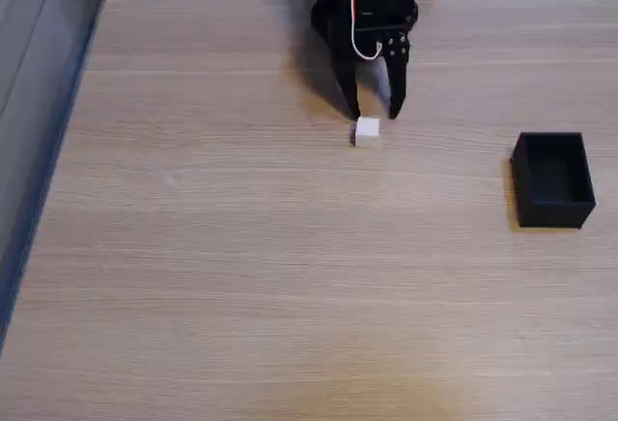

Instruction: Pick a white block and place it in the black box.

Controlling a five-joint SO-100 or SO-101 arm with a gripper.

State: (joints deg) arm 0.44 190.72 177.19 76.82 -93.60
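I need to grab the small white block by its body with my gripper next. Then the block can go in the black box.
A tiny white block rests on the wooden table just below the tips of my black gripper in the fixed view. The gripper hangs from the far edge, pointing down, open, with its two fingers spread a little wider than the block and nothing between them. Whether the fingertips touch the table I cannot tell. The black box stands open-topped at the right side of the table, well apart from the block and looking empty.
The light wooden table stretches wide to the left and front. A grey wall or panel runs along the left edge. Clutter lies beyond the far edge behind the arm.
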